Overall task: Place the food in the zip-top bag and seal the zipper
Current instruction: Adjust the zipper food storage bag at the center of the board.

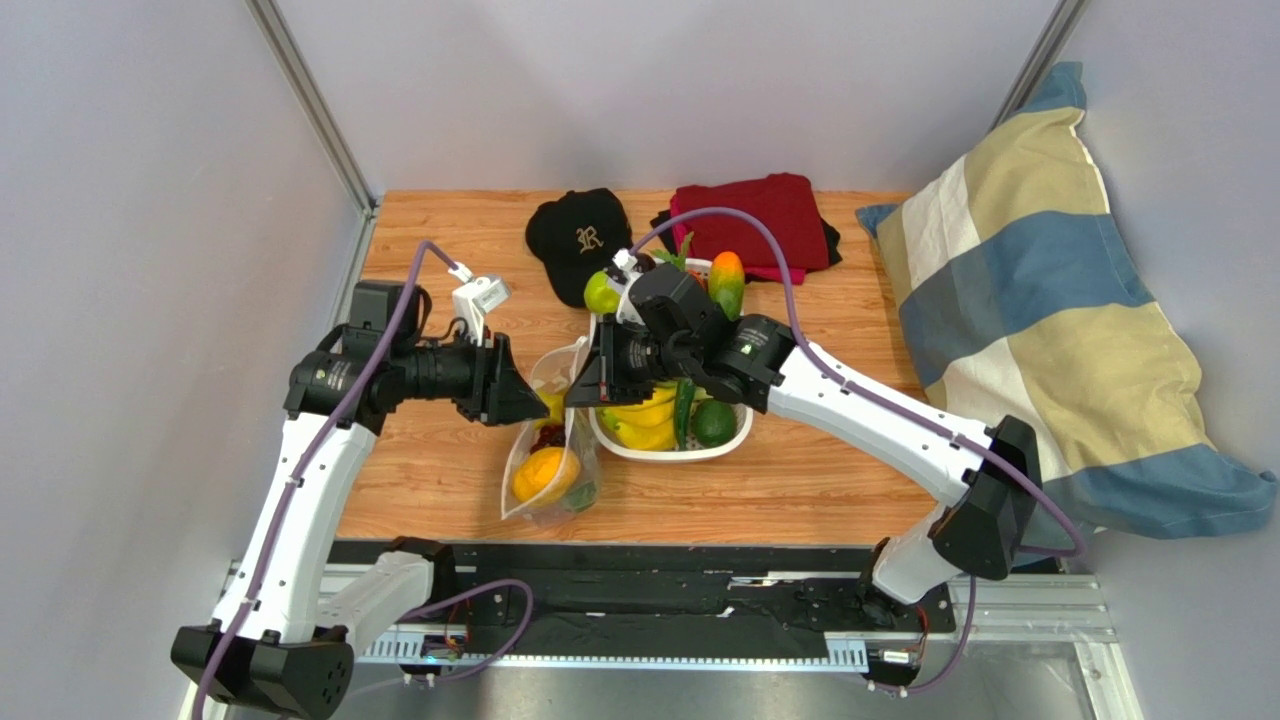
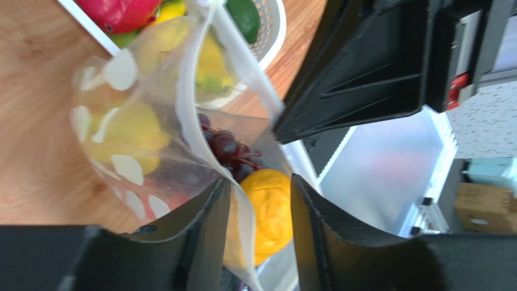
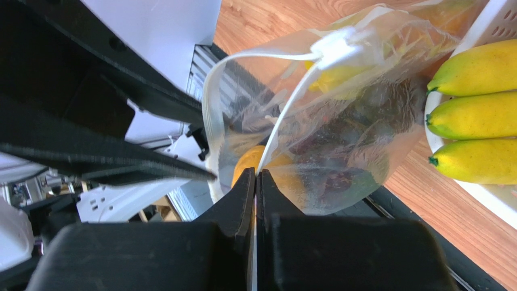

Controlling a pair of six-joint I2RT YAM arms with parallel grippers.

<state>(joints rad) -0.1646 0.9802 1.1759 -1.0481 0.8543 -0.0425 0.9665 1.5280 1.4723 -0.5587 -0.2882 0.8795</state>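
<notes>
The zip-top bag needs its white corner free for sealing the zipper. My left gripper should next grab the bag by the rim of its opening (image 1: 532,425) (image 2: 235,184).
The zip-top bag (image 1: 576,365) stands open on the table between my grippers, left of the white tray (image 1: 661,452). It holds an orange fruit (image 1: 544,476), dark grapes (image 2: 227,148) and a yellow piece (image 2: 130,130). My left gripper (image 1: 535,402) is open; in the left wrist view (image 2: 260,206) one side of the bag's mouth passes between its fingers, lying against the left one. My right gripper (image 1: 598,371) is shut on the zipper (image 3: 285,115) strip at the bag's other rim, as the right wrist view (image 3: 255,182) shows. More food stays in the tray: bananas (image 3: 479,109) and green pieces.
A black cap (image 1: 579,233) and a red cloth (image 1: 759,218) lie at the back of the wooden table. A striped pillow (image 1: 1052,300) leans at the right. An orange-green fruit (image 1: 727,279) sits behind the right wrist.
</notes>
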